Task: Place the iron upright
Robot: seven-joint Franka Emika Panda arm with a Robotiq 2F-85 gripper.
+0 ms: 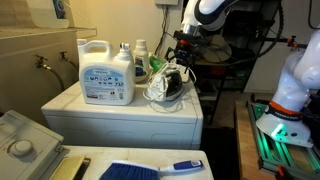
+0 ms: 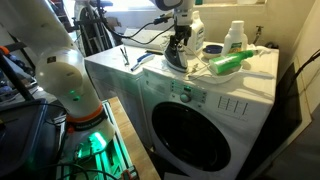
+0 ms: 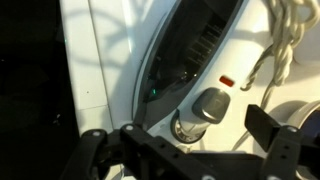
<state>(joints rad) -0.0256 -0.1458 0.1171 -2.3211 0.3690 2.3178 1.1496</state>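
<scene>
The iron's white body with the red button (image 3: 228,80) is slanted and out past my gripper's fingers, so they would miss it if I closed now. I will first move toward it.
The iron (image 1: 168,85) is dark with a white body and rests on the white washer top (image 1: 110,110), its white cord bundled beside it. It also shows in an exterior view (image 2: 177,57). It lies flat on its soleplate, with its handle up. My gripper (image 1: 183,58) hangs right over it, also seen in an exterior view (image 2: 180,40). In the wrist view the gripper (image 3: 190,150) is open, its black fingers wide apart on either side of the iron's grey dial (image 3: 207,105) and red button (image 3: 228,80).
A large white detergent jug (image 1: 107,72) and smaller bottles (image 1: 140,55) stand behind the iron. A green item (image 2: 228,62) and a white bottle (image 2: 235,38) sit further along the washer top (image 2: 150,75). A blue brush (image 1: 150,170) lies on a nearer surface.
</scene>
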